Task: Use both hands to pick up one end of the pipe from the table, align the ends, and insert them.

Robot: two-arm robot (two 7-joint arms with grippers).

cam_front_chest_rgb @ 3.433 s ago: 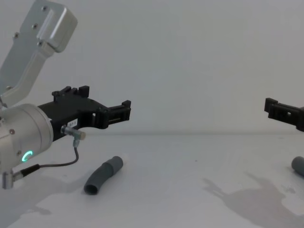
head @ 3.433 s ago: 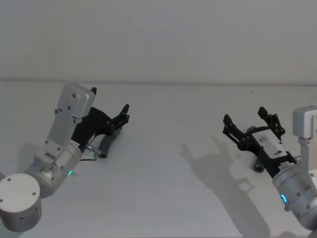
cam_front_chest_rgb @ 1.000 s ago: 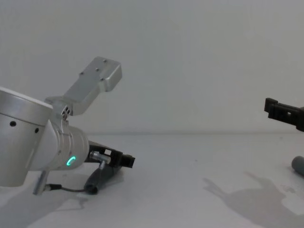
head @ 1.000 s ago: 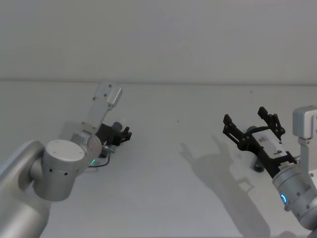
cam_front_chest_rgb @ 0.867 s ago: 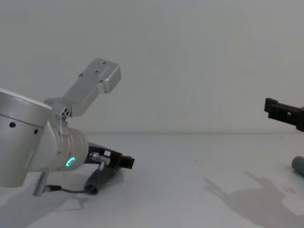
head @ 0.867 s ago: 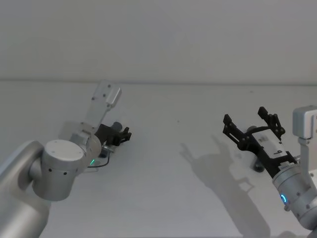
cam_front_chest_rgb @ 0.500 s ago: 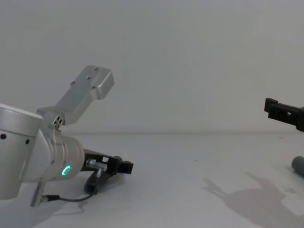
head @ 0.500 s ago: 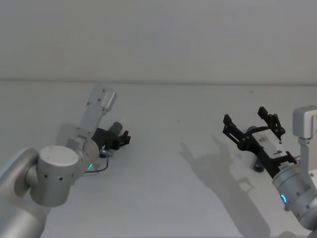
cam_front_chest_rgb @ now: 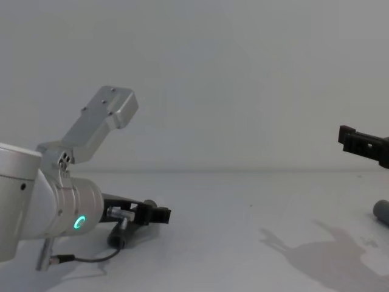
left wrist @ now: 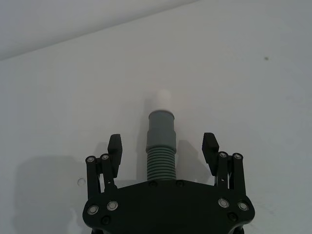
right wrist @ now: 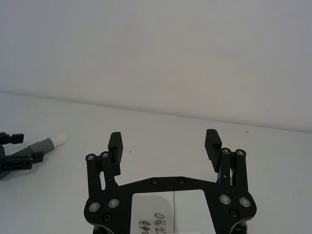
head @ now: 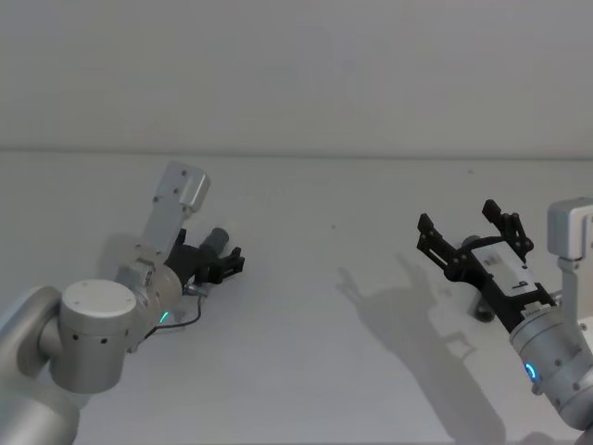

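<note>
My left gripper grabs the pipe piece by its ribbed body (left wrist: 161, 165) next, so that the pipe piece's white tip stays free for inserting.
One pipe piece (left wrist: 161, 163) lies on the white table (head: 306, 371), ribbed body toward my left wrist, grey cuff end (left wrist: 161, 126) and white tip pointing away. My left gripper (left wrist: 162, 142) is down at table level and open, one finger on each side of the ribbed body without touching it. The head view shows this left gripper (head: 232, 261) with the cuff of the pipe piece (head: 218, 239) just beyond it. My right gripper (head: 459, 221) hangs open above the table at the right. A second grey pipe piece (cam_front_chest_rgb: 383, 211) lies under the right arm, mostly hidden.
A thin black cable (cam_front_chest_rgb: 91, 257) with a metal plug loops from the left wrist to the left gripper, above the table. The pale wall (head: 296, 74) rises behind the table's far edge. The right arm's shadow (head: 398, 306) falls on the table's middle.
Over the last seconds my left arm came down from above until its open fingers straddled the pipe piece. The right arm has not moved.
</note>
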